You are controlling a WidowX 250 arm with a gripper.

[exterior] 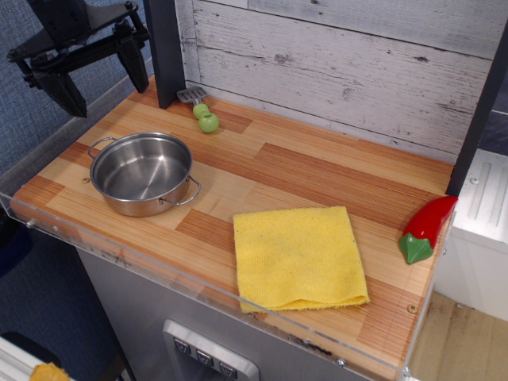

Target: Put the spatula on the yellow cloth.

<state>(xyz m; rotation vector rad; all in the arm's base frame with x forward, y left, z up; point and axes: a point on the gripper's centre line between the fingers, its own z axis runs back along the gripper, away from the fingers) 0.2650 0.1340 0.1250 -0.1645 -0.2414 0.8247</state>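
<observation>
The gripper grabs the spatula by its light-green handle (204,117) next, to move the spatula onto the yellow cloth (298,255).
The spatula (202,111) lies at the back left of the wooden counter, its grey slotted blade toward the wall and its light-green handle toward the front. The yellow cloth (298,255) lies flat near the front edge, right of centre. My gripper (99,75) hangs in the air at the upper left, above the counter's left edge, open and empty, well left of the spatula.
A steel pot (143,172) with two handles stands at the left, between spatula and front edge. A red pepper (426,227) with a green stem lies at the right edge. A dark post (164,48) stands just left of the spatula. A clear rim (198,290) lines the front.
</observation>
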